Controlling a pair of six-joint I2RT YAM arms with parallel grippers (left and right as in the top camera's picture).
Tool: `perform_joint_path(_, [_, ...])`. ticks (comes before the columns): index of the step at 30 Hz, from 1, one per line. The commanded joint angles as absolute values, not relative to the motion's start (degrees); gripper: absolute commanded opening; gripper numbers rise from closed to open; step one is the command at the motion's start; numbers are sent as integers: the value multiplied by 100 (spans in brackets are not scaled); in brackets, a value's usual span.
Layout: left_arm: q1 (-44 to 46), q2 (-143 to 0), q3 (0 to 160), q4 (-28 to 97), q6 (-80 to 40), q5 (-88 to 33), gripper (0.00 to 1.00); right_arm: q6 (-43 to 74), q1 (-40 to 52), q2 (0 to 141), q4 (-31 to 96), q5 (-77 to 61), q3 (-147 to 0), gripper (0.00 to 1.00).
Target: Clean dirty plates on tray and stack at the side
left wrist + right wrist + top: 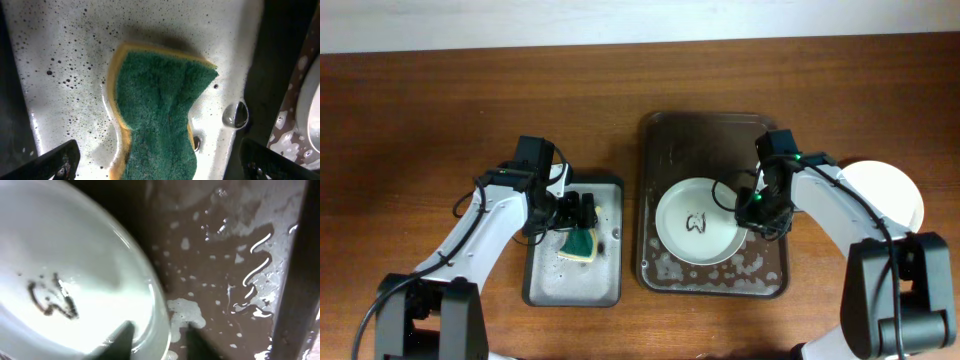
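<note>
The stained plate's rim (741,212) is the part my right gripper needs to grab next, on the side facing the clean plate (895,190). This will leave the scribble open for sponging and let the plate be stacked.
One white plate (685,245) with a black scribble stain lies on the wet, foamy dark brown tray (710,135). My right gripper (761,211) is open and straddles the plate's right rim, one finger inside and one outside. The right wrist view shows the gripper (157,335), the plate (75,255) and the tray (225,255). A clean white plate (895,190) lies on the table right of the tray; whether more lie under it I cannot tell. My left gripper (582,212) is open over a green and yellow sponge (580,245), also seen in the left wrist view (155,100).
The sponge lies in a smaller grey metal tray (545,285), wet and speckled with black spots, left of the brown tray. In the left wrist view the grey tray (60,60) shows its right rim close to the brown tray.
</note>
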State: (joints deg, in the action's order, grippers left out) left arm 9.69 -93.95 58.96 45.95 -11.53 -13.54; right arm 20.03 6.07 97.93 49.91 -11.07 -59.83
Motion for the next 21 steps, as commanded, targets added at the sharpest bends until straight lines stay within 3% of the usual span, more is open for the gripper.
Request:
perform_joint_path(1, [972, -9277, 5876, 4593, -1103, -1422, 99, 1470, 631, 8923, 5089, -1157, -6379, 47])
perform_joint_path(9, [972, -9277, 5874, 4718, -1103, -1400, 99, 875, 637, 6514, 5636, -1138, -6591, 52])
perform_joint_path(15, [1048, -9279, 5874, 4635, -1028, -1319, 100, 880, 637, 6189, 5964, -1140, -6591, 52])
perform_joint_path(19, [1671, -9297, 5872, 4495, -1022, -73, 73, 882, 637, 6403, 5988, -1142, -6591, 52])
perform_joint_path(21, [2014, -9334, 5839, 4392, -1282, 447, 67, 882, 637, 6506, 6045, -1144, -6591, 50])
